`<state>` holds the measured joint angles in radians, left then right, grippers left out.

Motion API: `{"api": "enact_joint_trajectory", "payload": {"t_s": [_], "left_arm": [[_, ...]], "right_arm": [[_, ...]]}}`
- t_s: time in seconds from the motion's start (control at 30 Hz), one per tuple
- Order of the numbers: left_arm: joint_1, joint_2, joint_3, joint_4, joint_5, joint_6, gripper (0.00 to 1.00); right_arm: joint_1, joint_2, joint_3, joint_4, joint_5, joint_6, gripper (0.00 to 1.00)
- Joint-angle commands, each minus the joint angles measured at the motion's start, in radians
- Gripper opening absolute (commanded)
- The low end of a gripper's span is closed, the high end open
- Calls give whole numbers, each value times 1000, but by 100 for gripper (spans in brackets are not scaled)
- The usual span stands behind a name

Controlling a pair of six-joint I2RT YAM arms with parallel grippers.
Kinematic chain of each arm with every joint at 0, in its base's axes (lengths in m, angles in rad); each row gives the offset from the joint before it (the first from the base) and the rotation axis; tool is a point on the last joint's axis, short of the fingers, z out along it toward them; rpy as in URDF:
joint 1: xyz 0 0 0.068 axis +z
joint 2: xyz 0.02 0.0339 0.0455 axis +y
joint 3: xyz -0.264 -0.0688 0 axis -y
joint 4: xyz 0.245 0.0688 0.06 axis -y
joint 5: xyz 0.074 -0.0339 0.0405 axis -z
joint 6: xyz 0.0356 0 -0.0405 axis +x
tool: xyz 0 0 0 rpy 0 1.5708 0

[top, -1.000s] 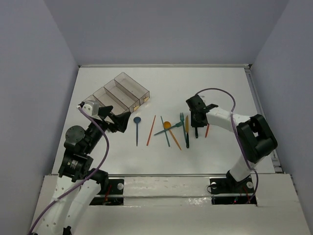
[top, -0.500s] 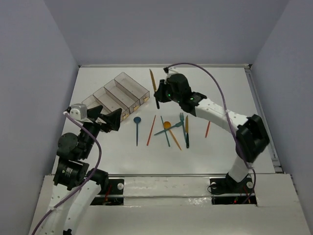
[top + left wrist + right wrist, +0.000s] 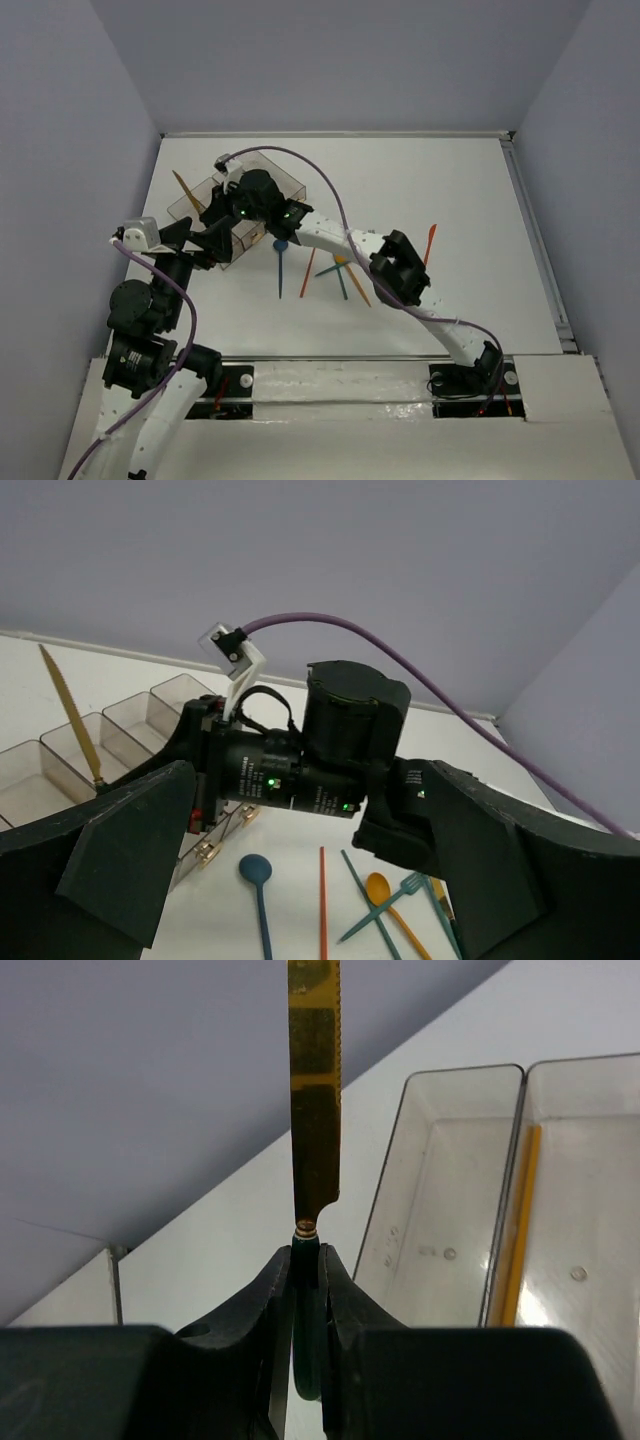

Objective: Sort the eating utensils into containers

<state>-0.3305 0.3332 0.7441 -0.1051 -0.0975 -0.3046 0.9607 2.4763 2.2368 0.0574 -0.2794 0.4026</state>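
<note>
My knife [image 3: 183,187] is still high above the end container and would fall from too far up if I opened now, so my right gripper should lower it about 7 cm first, then let go.
My right gripper [image 3: 210,211] is shut on the dark green handle of a gold-bladed knife [image 3: 183,187]. It reaches across to the left end of the row of clear containers [image 3: 287,181]. In the right wrist view the gripper [image 3: 306,1260] holds the knife [image 3: 314,1090] blade up, beside the containers [image 3: 440,1210]; one bin holds an orange stick [image 3: 515,1230]. My left gripper [image 3: 200,238] is open and empty just in front of the containers. A blue spoon [image 3: 280,265], red stick [image 3: 308,273], teal fork [image 3: 385,912] and orange spoon [image 3: 378,888] lie on the table.
The right arm's elbow [image 3: 400,265] hangs over the utensil pile and hides part of it. An orange-red stick [image 3: 429,243] lies alone to the right. In the left wrist view the right arm's wrist [image 3: 270,780] fills the middle, with the knife [image 3: 70,710] over the bins [image 3: 60,750].
The right arm has swung left from the back middle of the table to the left end of the containers, carrying the knife. The left gripper has drawn back slightly to the left.
</note>
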Motion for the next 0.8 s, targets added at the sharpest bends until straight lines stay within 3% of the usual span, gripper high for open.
{"api": "enact_joint_trajectory", "payload": {"t_s": [0.0,0.33,0.53,0.63,0.67,0.7,0.77], "left_arm": [[-5,-11,31,22,-22,5,99],[-15,-14,29,28,-7,5,99],[-15,-13,26,30,-2,5,99],[-15,-14,24,30,-2,5,99],[-15,-16,24,30,-4,7,99],[-15,-16,24,30,-2,7,99],[-15,-16,24,30,-2,7,99]], "right_arm": [[10,107,210,-31,-32,-39,0],[10,180,224,-48,57,-70,1],[10,194,212,-54,48,-70,8],[19,188,193,-54,48,-71,21],[19,187,190,-54,48,-71,27],[19,179,187,-56,48,-70,40],[19,150,167,-54,52,-68,49]]}}
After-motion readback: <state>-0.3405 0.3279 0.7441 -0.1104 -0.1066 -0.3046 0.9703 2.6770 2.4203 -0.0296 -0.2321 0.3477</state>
